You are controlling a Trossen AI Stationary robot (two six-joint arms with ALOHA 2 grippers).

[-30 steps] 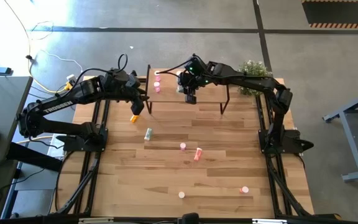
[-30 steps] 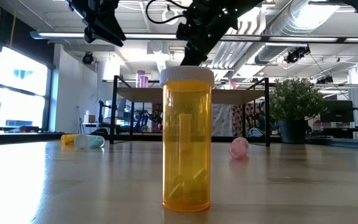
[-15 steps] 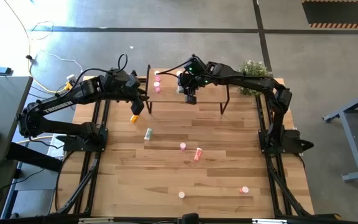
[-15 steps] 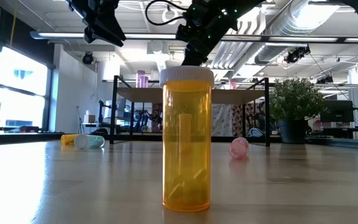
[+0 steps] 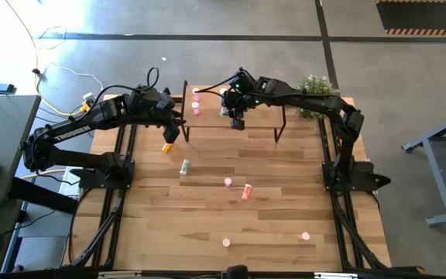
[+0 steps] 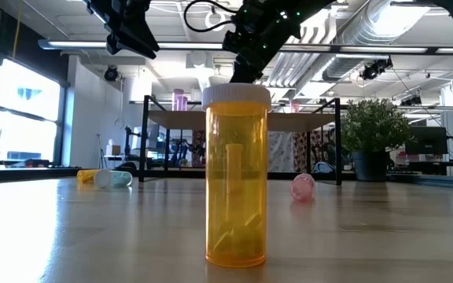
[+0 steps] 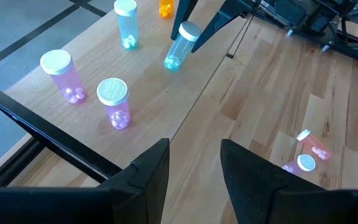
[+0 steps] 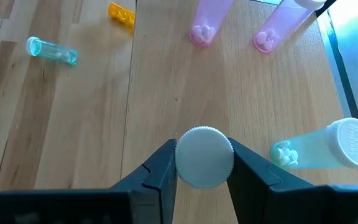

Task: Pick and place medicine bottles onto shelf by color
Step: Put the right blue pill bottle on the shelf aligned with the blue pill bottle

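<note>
My right gripper opens next, since the white-capped bottle (image 8: 204, 155) is down at the shelf board (image 8: 179, 87) beside the standing bottles.
The shelf (image 5: 258, 116) stands at the table's far side. Two pink medicine bottles (image 7: 61, 73) (image 7: 114, 101) stand on its left end, with a pale blue-green one (image 7: 126, 23) and an orange one (image 7: 165, 7) to the right of them. My right gripper (image 8: 204, 163) is over the shelf's left half, shut on another pale blue-green bottle (image 7: 179, 46). My left gripper (image 7: 194, 168) hovers off the shelf's left end, above the table, open with nothing between its fingers. My right gripper pinches the bottle's white cap (image 8: 204, 155) between its two fingers, one on each side of the rim. The fingers slant down from the far right. The bottle hangs tilted below them, its pill-filled bottom (image 7: 171, 62) at the shelf board; whether it touches, I cannot tell.
Loose bottles lie on the table: an orange one (image 5: 166, 146), a pale green one (image 5: 184, 166) and a red-pink one (image 5: 246, 191); two pink ones stand upright (image 5: 304, 236). An orange bottle (image 6: 237, 177) stands upright near the front edge. A potted plant (image 5: 316, 89) sits at the far right.
</note>
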